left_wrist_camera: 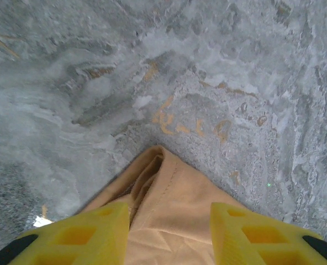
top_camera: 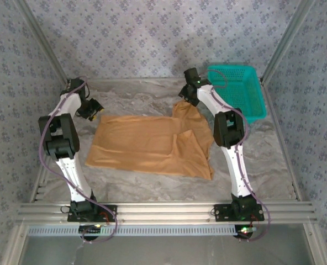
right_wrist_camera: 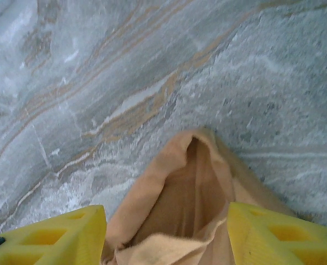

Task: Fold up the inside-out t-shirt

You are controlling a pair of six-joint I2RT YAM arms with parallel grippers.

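Next, my left gripper picks up the inside-out t-shirt [top_camera: 152, 144] by its far seamed corner [top_camera: 104, 118], to fold the t-shirt's far edge over toward its near side.
The inside-out t-shirt [top_camera: 152, 144], tan-orange, lies spread flat across the middle of the marbled table [top_camera: 152, 187], with a loose fold on its right side. My left gripper [top_camera: 94, 110] is down at its far left corner. In the left wrist view, that seamed corner [left_wrist_camera: 169, 187] lies on the table between the yellow fingers [left_wrist_camera: 91, 234], and the left gripper [left_wrist_camera: 169, 212] is open around it. My right gripper [top_camera: 188, 98] is at the far right corner. There a gaping sleeve opening [right_wrist_camera: 191, 187] sits between the spread jaws of the open right gripper [right_wrist_camera: 166, 212].
A teal basket [top_camera: 241, 88] stands at the back right, close behind the right arm. Metal frame posts and patterned walls close in the table's sides and back. Bare marbled surface runs along the near edge in front of the shirt.
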